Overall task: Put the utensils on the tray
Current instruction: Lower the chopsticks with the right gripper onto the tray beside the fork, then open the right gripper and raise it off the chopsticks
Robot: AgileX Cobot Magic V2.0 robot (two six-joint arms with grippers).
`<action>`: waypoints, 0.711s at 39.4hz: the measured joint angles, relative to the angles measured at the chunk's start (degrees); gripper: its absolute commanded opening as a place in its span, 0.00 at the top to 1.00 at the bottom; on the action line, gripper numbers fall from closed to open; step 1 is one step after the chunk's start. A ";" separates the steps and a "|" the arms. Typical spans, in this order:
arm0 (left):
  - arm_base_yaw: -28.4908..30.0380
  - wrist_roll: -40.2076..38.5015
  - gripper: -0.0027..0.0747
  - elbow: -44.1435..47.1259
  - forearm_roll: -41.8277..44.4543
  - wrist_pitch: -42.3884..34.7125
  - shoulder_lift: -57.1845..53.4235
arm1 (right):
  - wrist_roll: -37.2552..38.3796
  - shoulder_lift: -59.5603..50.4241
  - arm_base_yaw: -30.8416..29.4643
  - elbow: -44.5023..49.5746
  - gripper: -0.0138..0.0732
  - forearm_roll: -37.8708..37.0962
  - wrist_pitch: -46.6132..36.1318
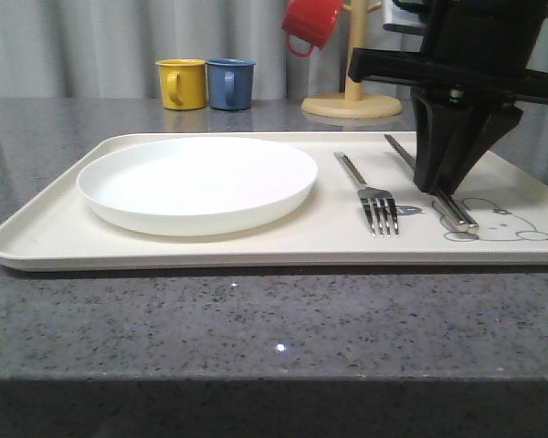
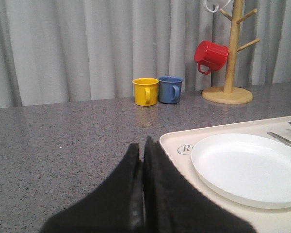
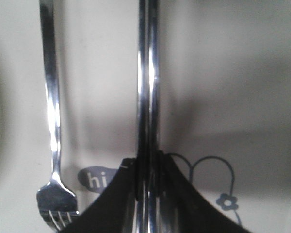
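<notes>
The front ends of the chopsticks are over the tray beside the fork (image 1: 374,203), so my right gripper should open now.
The cream tray (image 1: 46,239) lies on the grey table and carries a round white plate (image 1: 197,181). To the plate's right a silver fork (image 1: 374,203) lies flat with its tines toward the front. Beside the fork the pair of chopsticks (image 1: 457,214) rests on the tray over the rabbit drawing. My right gripper (image 1: 446,187) points down and is shut on the chopsticks (image 3: 148,73), with the fork (image 3: 51,107) alongside. My left gripper (image 2: 142,145) is shut on nothing, held level in front of the table.
A yellow mug (image 1: 181,83) and a blue mug (image 1: 230,83) stand behind the tray. A wooden mug tree (image 1: 352,102) at the back right holds a red mug (image 1: 310,23). A grey curtain closes the back. Bare table lies left of the tray.
</notes>
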 measured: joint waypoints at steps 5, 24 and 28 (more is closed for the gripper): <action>0.00 0.00 0.99 0.00 0.00 0.00 0.00 | 0.00 0.56 0.00 0.00 0.67 0.00 0.00; 0.00 0.00 0.99 0.00 0.00 0.00 0.00 | 0.00 1.09 0.00 -8.17 0.44 -2.76 5.68; 0.00 0.00 0.99 0.00 0.00 0.00 0.00 | -1.03 1.09 0.00 -12.71 0.44 -7.02 7.25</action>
